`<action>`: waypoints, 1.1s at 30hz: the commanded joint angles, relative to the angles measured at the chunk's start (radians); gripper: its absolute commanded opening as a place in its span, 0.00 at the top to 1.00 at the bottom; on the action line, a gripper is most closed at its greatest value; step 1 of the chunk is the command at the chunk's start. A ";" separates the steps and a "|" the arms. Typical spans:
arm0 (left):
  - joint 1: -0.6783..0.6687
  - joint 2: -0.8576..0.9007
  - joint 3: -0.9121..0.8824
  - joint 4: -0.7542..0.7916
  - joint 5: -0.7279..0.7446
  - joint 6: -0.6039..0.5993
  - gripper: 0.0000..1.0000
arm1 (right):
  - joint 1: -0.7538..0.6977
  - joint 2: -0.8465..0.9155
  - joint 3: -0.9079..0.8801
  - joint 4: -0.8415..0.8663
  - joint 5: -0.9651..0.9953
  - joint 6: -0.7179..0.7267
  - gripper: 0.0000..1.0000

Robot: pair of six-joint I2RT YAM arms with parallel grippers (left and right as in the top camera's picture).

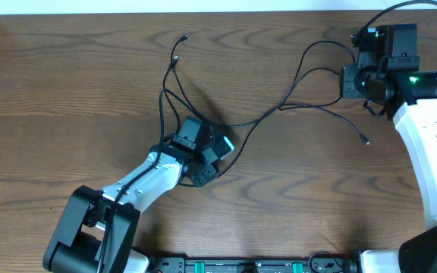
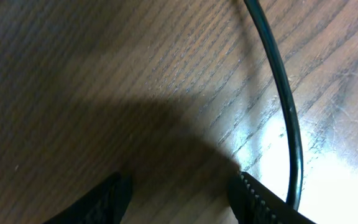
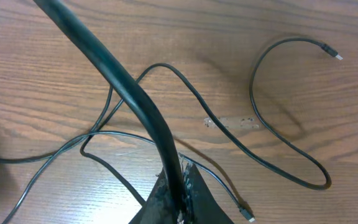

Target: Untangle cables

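Observation:
The black cable's loop [image 3: 129, 87] spans from my fingers over the table beyond the crossed parts of cable, so it is now time for my right gripper to release the black cable.
Several thin black cables [image 1: 264, 115] lie looped across the wooden table, running from plug ends at the upper left [image 1: 184, 38] to the far right. My right gripper [image 1: 351, 80] is shut on one black cable [image 3: 129, 87], which passes between its fingertips [image 3: 179, 174] and lifts off the table. My left gripper [image 1: 215, 152] sits low over the middle of the table, open, with only bare wood between its fingers [image 2: 180, 186]. A black cable [image 2: 289, 106] curves just outside its right finger [image 2: 253, 196], apart from the pads.
Loose cable ends lie near the right arm: one plug [image 1: 366, 142] left of its white forearm, and others [image 3: 337, 56] [image 3: 248, 216] show in the right wrist view. The table's back edge [image 1: 203, 10] runs along the top.

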 commanded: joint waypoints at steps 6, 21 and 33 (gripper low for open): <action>-0.003 0.003 0.008 0.023 0.027 0.014 0.46 | 0.007 -0.026 0.019 -0.002 -0.006 -0.016 0.97; -0.004 -0.256 0.022 -0.001 0.079 0.014 0.46 | -0.003 0.034 0.018 0.014 0.054 -0.019 0.12; -0.009 -0.190 0.009 -0.108 0.122 0.026 0.50 | -0.011 0.034 0.018 0.007 0.055 -0.019 0.01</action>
